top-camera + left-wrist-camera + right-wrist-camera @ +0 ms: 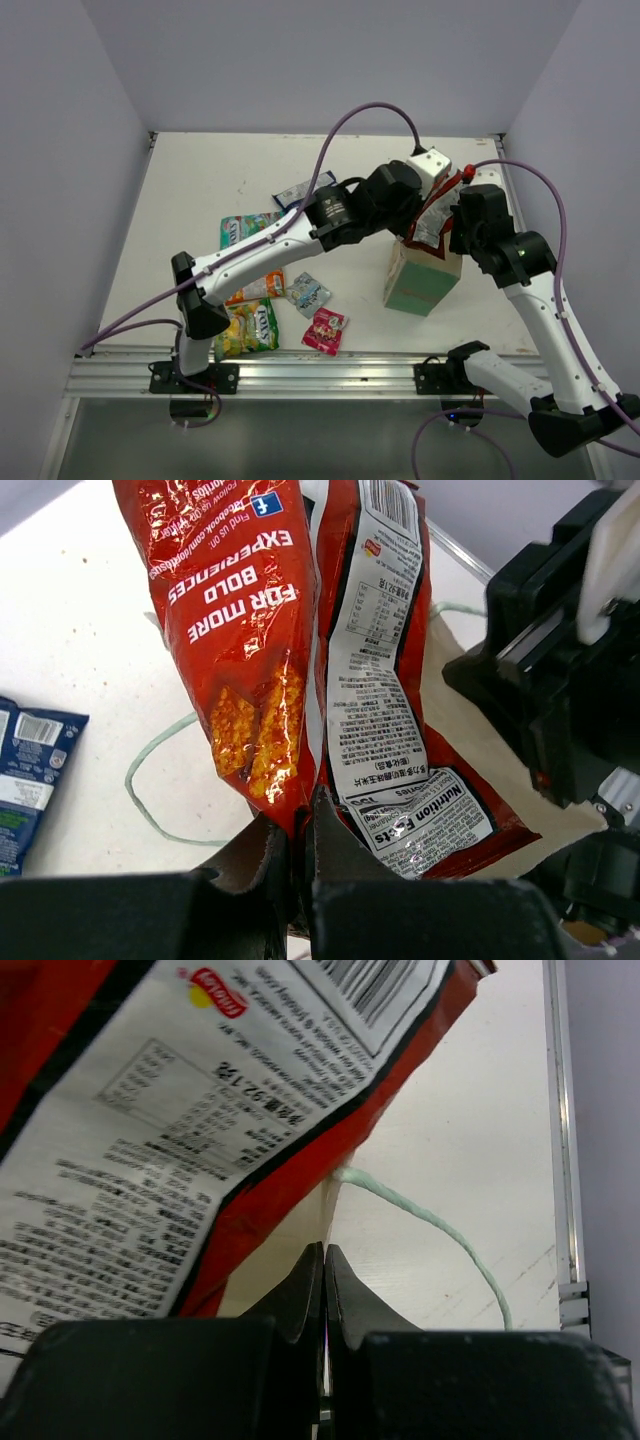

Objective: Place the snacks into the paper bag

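Note:
The far end of the red packet (436,218) lies past the bag's rim and would catch there if my left gripper opened now. I should lower the packet about 6 cm and move it about 3 cm to the right first, then let go.
My left gripper (418,213) (300,832) is shut on the lower edge of a creased red foil snack packet (436,218) (250,610) and holds it over the open top of the paper bag (418,285). The bag is tan with a green lower part and stands upright at the right. My right gripper (459,226) (325,1252) is shut on the bag's pale rim (300,1230), next to a pale string handle (440,1225). The red packet also fills the upper left of the right wrist view (180,1090).
Loose packets lie on the table left of the bag: blue (303,190) (25,770), green (245,228), orange (262,288), silvery (308,294), pink (324,330) and yellow-green (250,328). The left arm spans over them. Walls close the left, back and right.

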Motion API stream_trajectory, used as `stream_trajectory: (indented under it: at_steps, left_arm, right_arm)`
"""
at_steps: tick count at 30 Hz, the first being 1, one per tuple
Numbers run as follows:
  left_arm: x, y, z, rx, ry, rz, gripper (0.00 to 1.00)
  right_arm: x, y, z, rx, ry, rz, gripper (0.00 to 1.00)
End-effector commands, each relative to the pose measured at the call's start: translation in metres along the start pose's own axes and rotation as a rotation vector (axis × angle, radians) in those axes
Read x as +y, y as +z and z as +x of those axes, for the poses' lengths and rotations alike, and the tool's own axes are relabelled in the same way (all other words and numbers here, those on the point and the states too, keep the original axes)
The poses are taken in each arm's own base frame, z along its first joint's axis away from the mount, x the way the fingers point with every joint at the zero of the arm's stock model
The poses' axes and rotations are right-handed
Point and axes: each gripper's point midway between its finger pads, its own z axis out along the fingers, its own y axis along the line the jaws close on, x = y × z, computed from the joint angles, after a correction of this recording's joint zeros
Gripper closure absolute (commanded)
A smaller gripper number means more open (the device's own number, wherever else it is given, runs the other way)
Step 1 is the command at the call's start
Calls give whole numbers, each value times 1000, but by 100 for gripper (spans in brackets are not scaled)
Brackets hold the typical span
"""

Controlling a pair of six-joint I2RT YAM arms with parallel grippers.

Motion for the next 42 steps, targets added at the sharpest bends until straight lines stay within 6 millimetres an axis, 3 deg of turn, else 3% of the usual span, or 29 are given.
stream_trajectory:
  at_steps: [1,6,12,18,19,22,23,24,25,27,30,31,34,37,40,42]
  left_arm:
    - [-11,6,6,39,116,-37,100]
    - [-36,15,16,61,165,11,100]
    - [-36,30,44,149,201,1,100]
    - [-40,30,37,125,200,25,97]
    - [-42,23,31,109,196,34,78]
    - [-47,8,3,0,196,37,54]
    - [-48,-9,-22,-92,180,41,51]
    - [-48,-20,-34,-141,185,14,48]
    - [-46,-45,-56,-216,167,12,41]
    - [-47,-64,-79,-330,132,7,39]
    - [-28,-106,-105,-475,51,-26,35]
    - [-20,-130,-119,-540,16,-36,35]
    - [4,-143,-112,-573,-8,-119,33]
    - [38,-171,-108,-648,-58,-239,29]
    - [73,-152,-74,-563,-33,-376,28]
    - [115,-115,-39,-462,-59,-422,29]
  right_arm:
    - [3,-3,-5,-22,26,-20,100]
    - [3,-4,-6,-26,27,-18,100]
    - [4,-4,-9,-28,26,-25,100]
    - [6,-2,-8,-21,20,-31,100]
    - [6,-3,-9,-24,21,-31,100]
    - [7,-2,-9,-23,20,-33,100]
    - [7,-1,-8,-19,20,-32,100]
    - [7,-1,-8,-20,19,-33,100]
    - [7,-1,-7,-18,19,-33,100]
    - [7,-1,-8,-19,18,-33,100]
    - [8,0,-8,-20,14,-33,100]
    - [7,-1,-9,-21,13,-32,100]
    - [7,0,-9,-18,8,-31,100]
    - [8,1,-8,-14,5,-30,100]
    - [9,2,-8,-16,6,-34,100]
    - [9,3,-9,-18,6,-37,100]
